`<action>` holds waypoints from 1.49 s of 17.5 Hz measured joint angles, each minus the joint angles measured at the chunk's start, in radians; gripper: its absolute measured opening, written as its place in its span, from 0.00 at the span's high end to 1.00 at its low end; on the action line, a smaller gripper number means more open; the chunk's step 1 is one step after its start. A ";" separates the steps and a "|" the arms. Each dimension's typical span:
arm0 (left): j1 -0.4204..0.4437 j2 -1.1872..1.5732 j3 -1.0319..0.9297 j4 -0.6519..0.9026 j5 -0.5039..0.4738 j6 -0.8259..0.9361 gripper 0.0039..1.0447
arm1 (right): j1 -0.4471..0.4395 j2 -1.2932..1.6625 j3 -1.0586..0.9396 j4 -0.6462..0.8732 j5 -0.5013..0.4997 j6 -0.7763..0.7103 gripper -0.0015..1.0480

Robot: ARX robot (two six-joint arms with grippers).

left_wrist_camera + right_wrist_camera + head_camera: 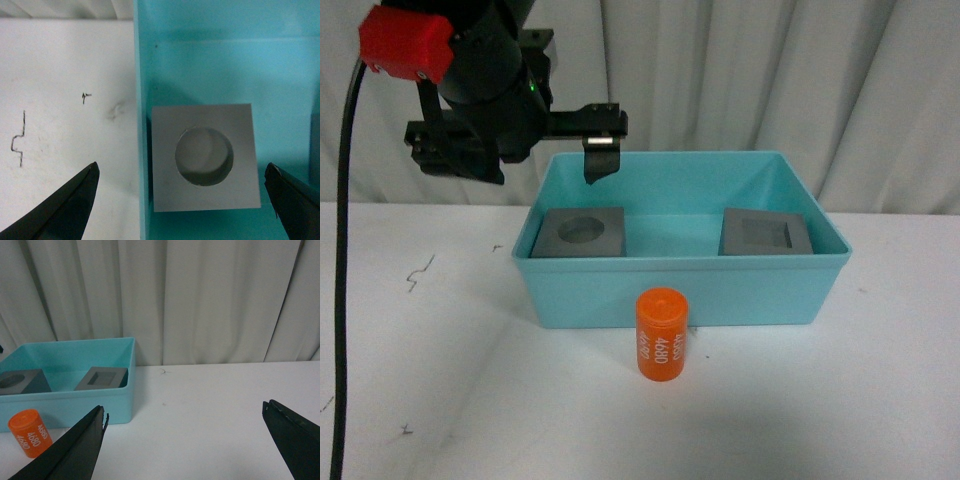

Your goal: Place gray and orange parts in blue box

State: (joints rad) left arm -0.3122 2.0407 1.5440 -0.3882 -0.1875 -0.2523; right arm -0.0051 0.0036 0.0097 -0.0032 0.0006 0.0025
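The robot's right gripper should grab the orange cylinder next by its round body [661,342] to get it into the blue box.
The blue box [740,295] stands mid-table. Inside it, at the left, lies a gray cube with a round recess [580,233]; at the right lies a gray cube with a square recess [765,233]. The orange cylinder [661,335] stands upright on the table, just in front of the box's front wall. My left gripper [545,160] hovers open above the round-recess cube [205,155], one finger over the table outside the box wall [142,100]. My right gripper [184,410] is open over bare table, well to the side of the box [100,400] and the cylinder [30,432].
A black cable [342,300] hangs down the far left. Pen marks [418,272] dot the white table [860,400]. A pale curtain [770,80] closes off the back.
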 joint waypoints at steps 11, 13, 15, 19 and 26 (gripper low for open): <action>0.024 -0.811 -0.845 0.945 -0.103 0.230 0.44 | 0.000 0.000 0.000 0.000 0.000 0.000 0.06; 0.084 -0.927 -1.027 1.022 -0.054 0.234 0.69 | 0.000 0.000 0.000 0.000 0.000 0.000 0.06; 0.108 -0.962 -1.131 1.033 -0.013 0.235 0.84 | 0.000 0.000 0.000 0.000 0.000 0.000 0.06; 0.129 -0.998 -1.187 1.046 0.008 0.235 0.97 | 0.000 0.000 0.000 0.000 0.000 0.000 0.06; 0.231 -1.260 -1.400 1.023 0.103 0.237 0.99 | 0.000 0.000 0.000 0.000 0.000 0.000 0.06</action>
State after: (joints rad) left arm -0.0814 0.7811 0.1440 0.6350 -0.0841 -0.0151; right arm -0.0051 0.0036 0.0097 -0.0032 0.0006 0.0025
